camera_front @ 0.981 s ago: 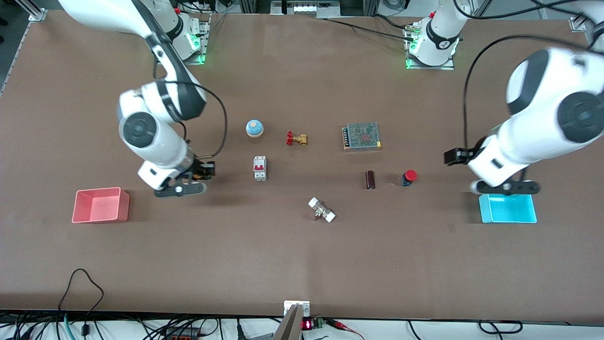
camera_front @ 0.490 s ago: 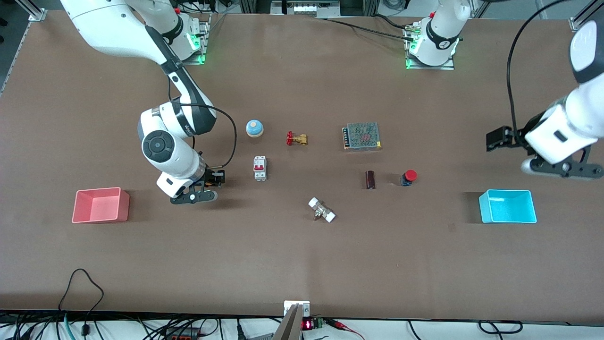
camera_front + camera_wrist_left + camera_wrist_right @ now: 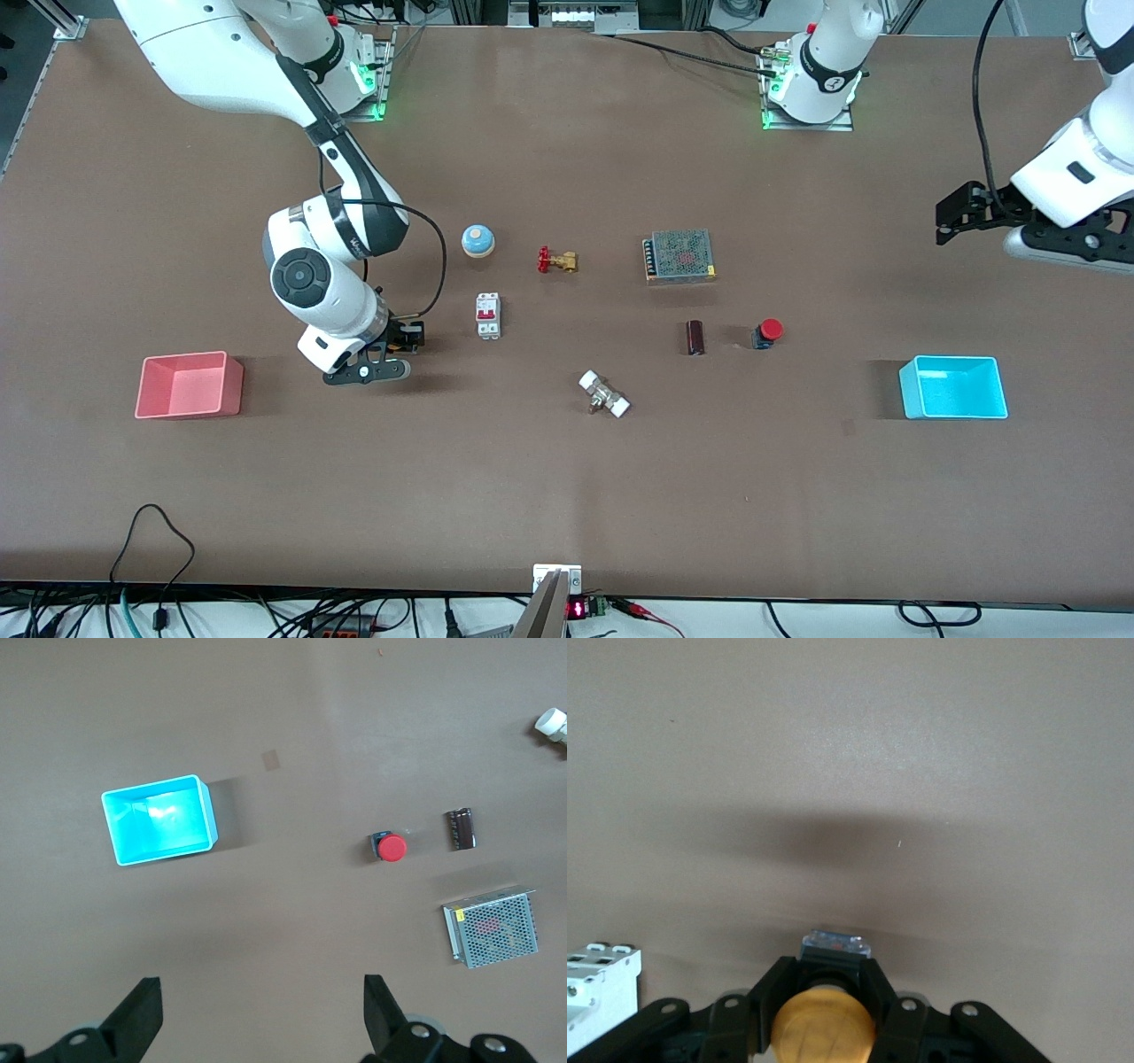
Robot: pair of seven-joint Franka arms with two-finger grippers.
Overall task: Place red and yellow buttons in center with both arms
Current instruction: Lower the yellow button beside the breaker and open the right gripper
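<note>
The yellow button's clear base sits low on the tabletop and the button would stand, so the robot should open its right gripper.
The red button, a red cap on a black body, stands on the brown tabletop beside a dark cylinder; it also shows in the left wrist view. My right gripper is shut on the yellow button, low over the table beside the white circuit breaker; in the right wrist view the fingers clamp its black body, and the gripper hides the button in the front view. My left gripper is open and empty, high over the table at the left arm's end.
A pink bin sits at the right arm's end and a cyan bin at the left arm's end. Mid-table lie a blue bell, brass valve, circuit breaker, power supply, dark cylinder and white fitting.
My left arm has lifted and swung away from over the cyan bin toward the table's end. My right gripper has carried the yellow button a little toward the circuit breaker.
</note>
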